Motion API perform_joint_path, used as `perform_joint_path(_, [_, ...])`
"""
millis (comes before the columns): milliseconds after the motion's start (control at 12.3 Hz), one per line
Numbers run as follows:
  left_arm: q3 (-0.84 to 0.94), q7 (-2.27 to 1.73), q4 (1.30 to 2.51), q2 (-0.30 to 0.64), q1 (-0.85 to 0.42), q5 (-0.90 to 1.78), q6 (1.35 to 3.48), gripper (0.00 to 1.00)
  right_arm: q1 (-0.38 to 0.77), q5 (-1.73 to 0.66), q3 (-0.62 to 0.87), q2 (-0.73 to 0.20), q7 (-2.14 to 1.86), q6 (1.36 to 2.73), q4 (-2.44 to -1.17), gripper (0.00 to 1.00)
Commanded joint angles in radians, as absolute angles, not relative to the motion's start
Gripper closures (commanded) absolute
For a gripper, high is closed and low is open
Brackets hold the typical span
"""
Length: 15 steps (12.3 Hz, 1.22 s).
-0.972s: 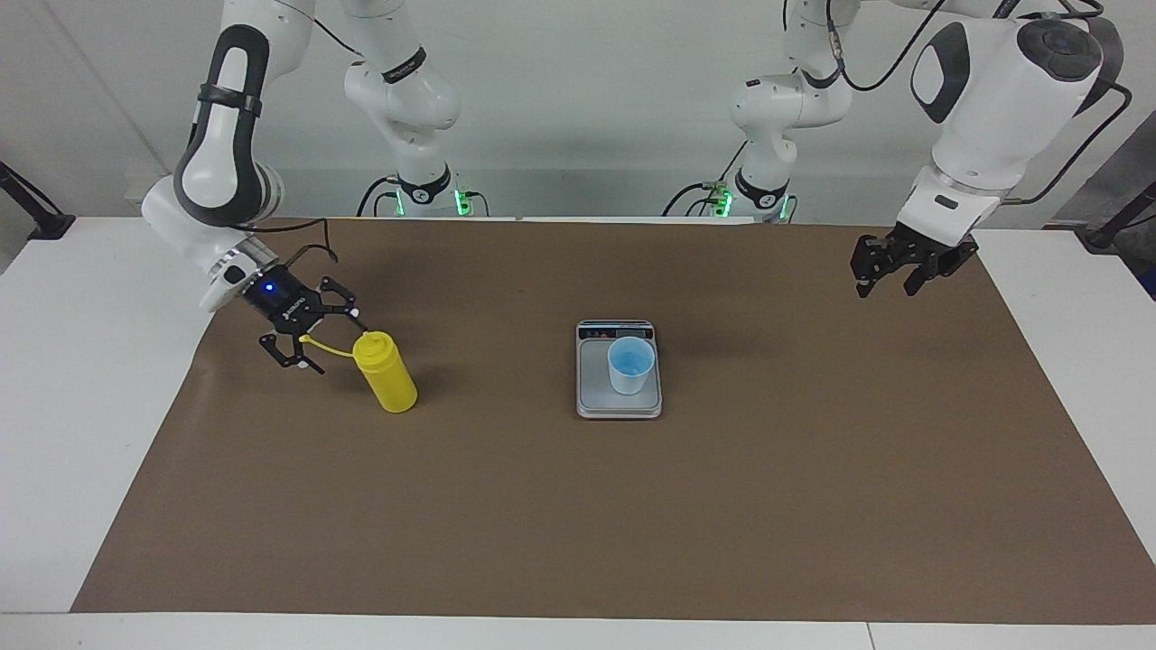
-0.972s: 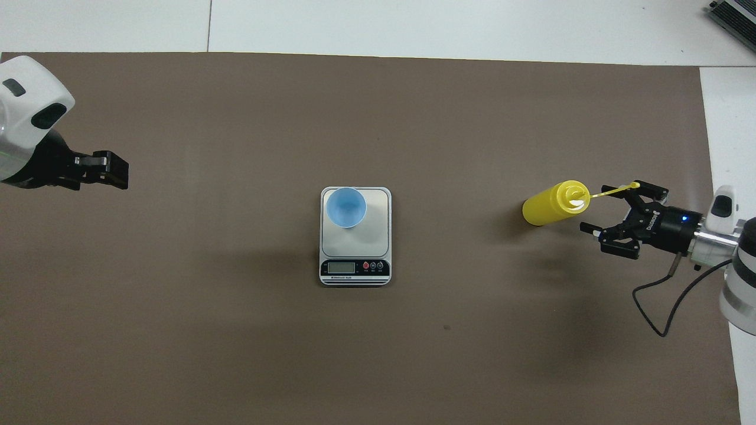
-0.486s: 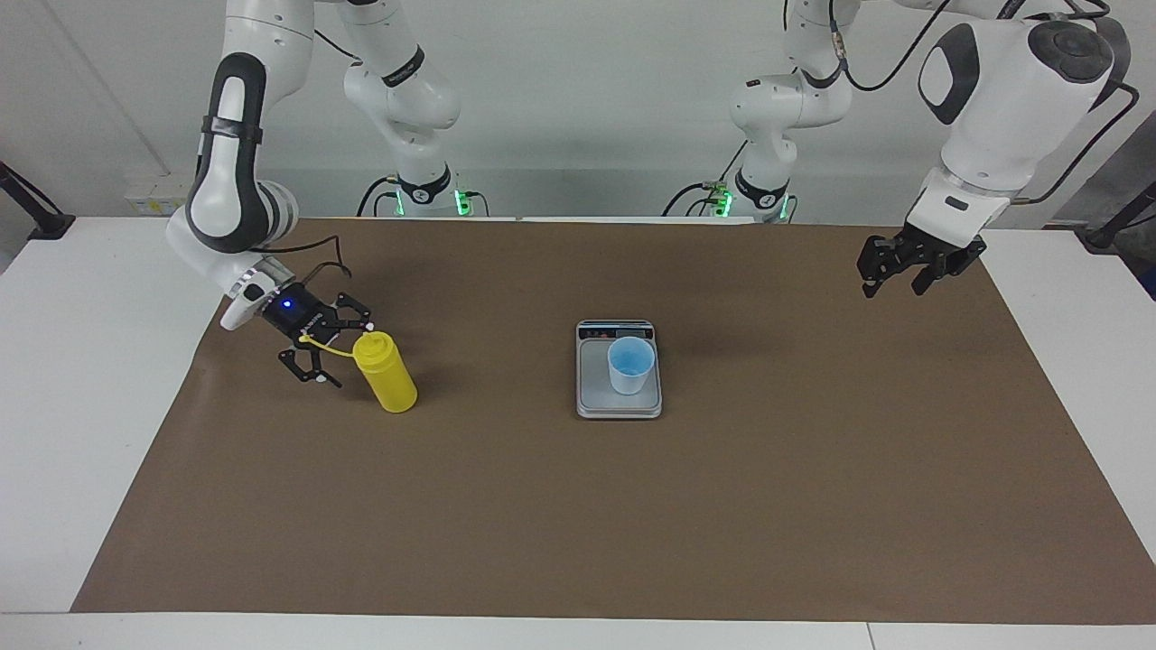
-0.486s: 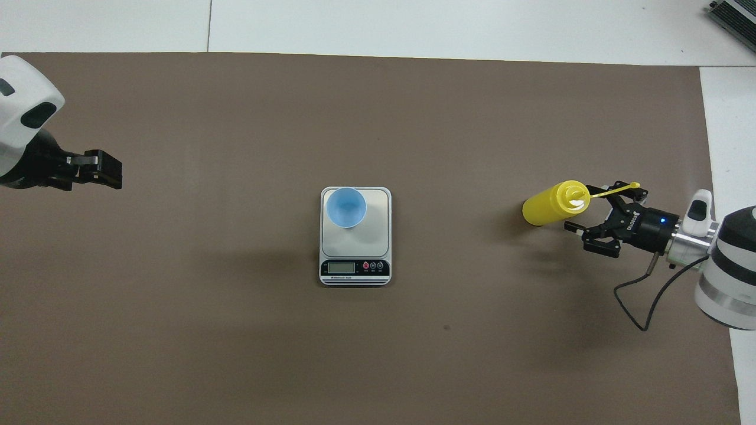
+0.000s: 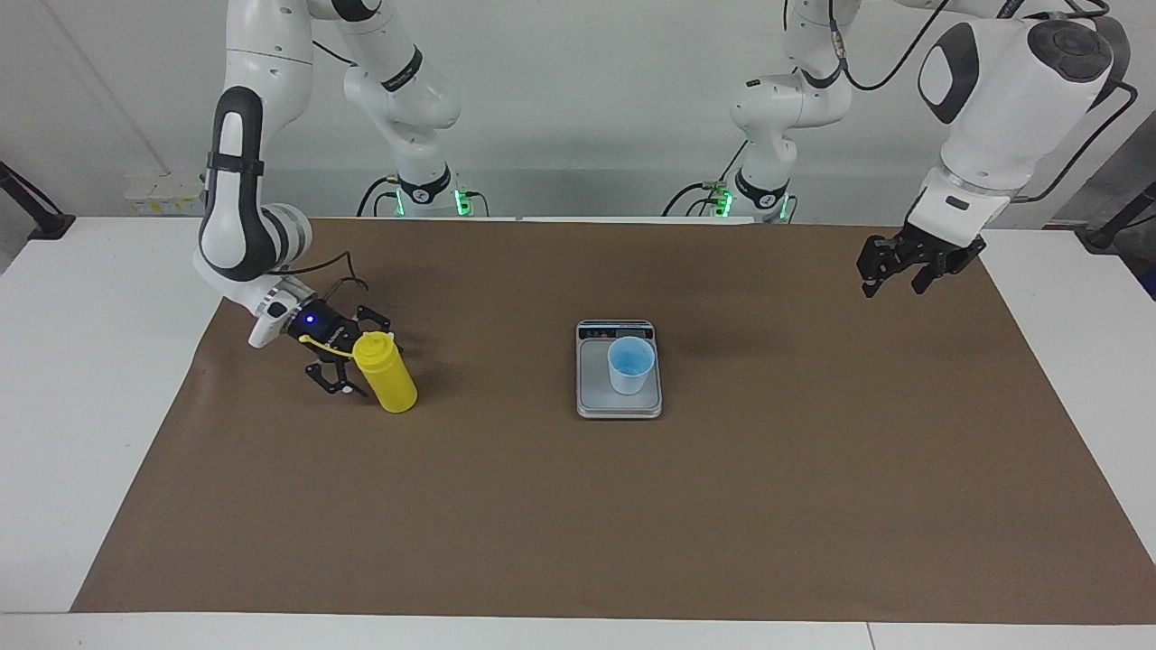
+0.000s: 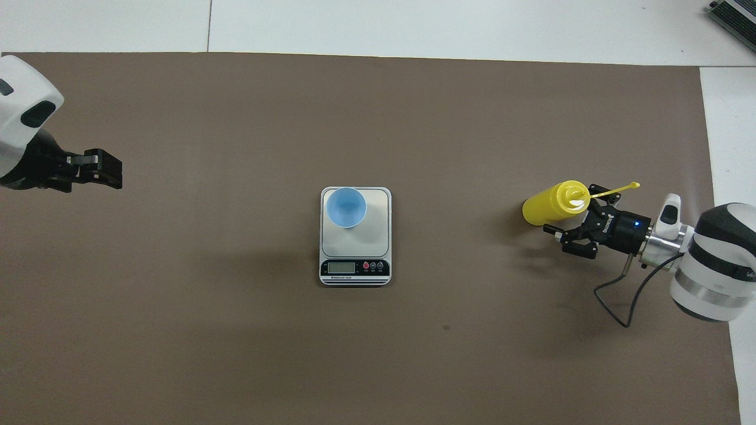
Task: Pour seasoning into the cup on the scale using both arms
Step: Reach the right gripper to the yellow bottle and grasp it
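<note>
The robot's right gripper next needs to hold the yellow bottle by its body, so that it can pour seasoning into the cup.
The yellow seasoning bottle stands upright toward the right arm's end of the table, its tethered cap hanging out sideways. My right gripper is low and open, one finger on each side of the bottle; I cannot tell whether they touch it. The light-blue cup stands on the scale at mid-table, on the plate's part farther from the robots. My left gripper hangs open and empty over the mat at the left arm's end, waiting.
A brown mat covers most of the white table. The scale's display strip faces the robots. Bare mat lies between the bottle and the scale.
My right gripper has dropped and slid in from beside the cap tether until its fingers flank the bottle. The bottle, cup and scale have stayed put. The left gripper has barely shifted.
</note>
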<state>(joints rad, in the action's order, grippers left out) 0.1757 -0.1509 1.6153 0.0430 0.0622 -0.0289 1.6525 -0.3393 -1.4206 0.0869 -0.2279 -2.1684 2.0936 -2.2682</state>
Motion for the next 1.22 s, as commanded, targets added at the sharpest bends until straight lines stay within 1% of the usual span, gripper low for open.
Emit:
perform_joint_path(0, [0.178,-0.192,1.654,0.012,0.064,-0.04,1.674,0.26,-0.298,-1.491,0.094,-0.236,-2.192,2.112,-2.256,0.0])
perform_joint_path(162, [0.176,-0.189,1.652,0.012,0.067,-0.038,1.674,0.26,-0.284,-1.512,0.094,-0.239,-2.194,2.144,-2.255,0.0])
perform_joint_path(486, [0.175,-0.108,1.647,0.014,0.09,-0.04,1.671,0.25,-0.279,-1.512,0.094,-0.242,-2.195,2.152,-2.249,0.0])
perform_joint_path(567, [0.173,-0.08,1.647,0.014,0.092,-0.04,1.666,0.25,-0.279,-1.511,0.094,-0.242,-2.195,2.152,-2.249,0.11])
perform_joint_path(648, [0.175,-0.077,1.647,0.014,0.092,-0.04,1.666,0.25,-0.279,-1.511,0.094,-0.242,-2.195,2.152,-2.249,0.26])
perform_joint_path(810, [0.173,-0.078,1.649,0.014,0.091,-0.04,1.67,0.24,-0.279,-1.511,0.094,-0.242,-2.195,2.154,-2.249,0.62])
perform_joint_path(891, [0.173,-0.08,1.649,0.014,0.091,-0.038,1.672,0.22,-0.279,-1.511,0.094,-0.241,-2.195,2.154,-2.249,0.73])
perform_joint_path(972, [0.173,-0.083,1.651,0.014,0.091,-0.04,1.675,0.19,-0.279,-1.511,0.094,-0.239,-2.194,2.155,-2.249,0.79])
perform_joint_path(1134, [0.175,-0.09,1.652,0.012,0.091,-0.038,1.677,0.08,-0.278,-1.509,0.092,-0.229,-2.177,2.167,-2.243,0.81])
